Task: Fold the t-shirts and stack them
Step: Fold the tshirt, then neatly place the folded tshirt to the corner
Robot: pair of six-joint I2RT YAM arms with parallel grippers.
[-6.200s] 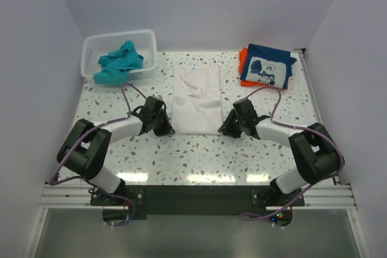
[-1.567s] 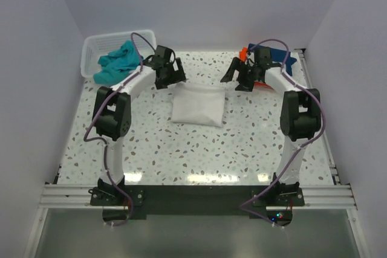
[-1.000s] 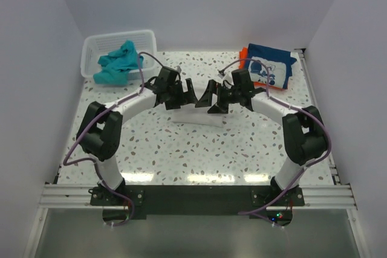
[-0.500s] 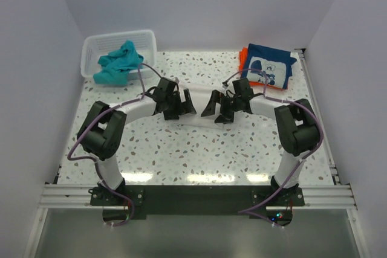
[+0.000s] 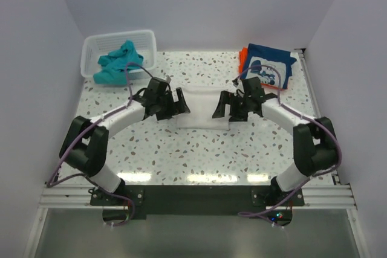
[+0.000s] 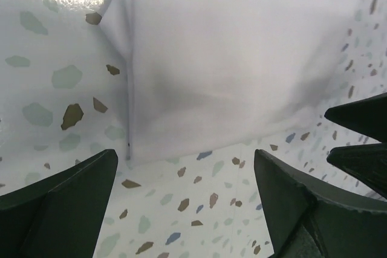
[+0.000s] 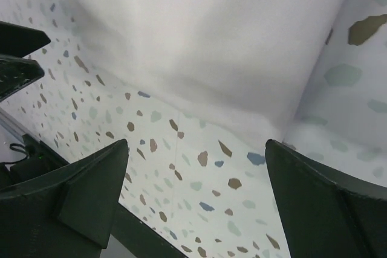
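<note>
My right gripper is to grab the folded white t-shirt next, all layers of it, by its nearest side edge, so it can stack it on the navy t-shirt.
The white t-shirt point(image 5: 202, 108) lies folded into a small rectangle at the table's middle. My left gripper point(image 5: 176, 104) stands open at its left edge and my right gripper point(image 5: 222, 106) open at its right edge, both low and empty. In the left wrist view the white t-shirt point(image 6: 230, 46) fills the top, with its near corner just beyond my left gripper point(image 6: 186, 167). The right wrist view shows the white t-shirt point(image 7: 199, 34) ahead of my right gripper point(image 7: 196, 149). A teal t-shirt point(image 5: 118, 63) lies crumpled in the basket. The navy t-shirt point(image 5: 268, 70) lies folded on the orange t-shirt point(image 5: 243, 58).
The white mesh basket point(image 5: 115, 37) stands at the back left corner. The navy and orange stack is at the back right, near the table's right edge. Speckled tabletop point(image 5: 193, 155) runs between the white shirt and the arm bases.
Both grippers came back from the far side of the table and now flank the folded white shirt. In the last half second the arms swung outward. Jaws are now open.
</note>
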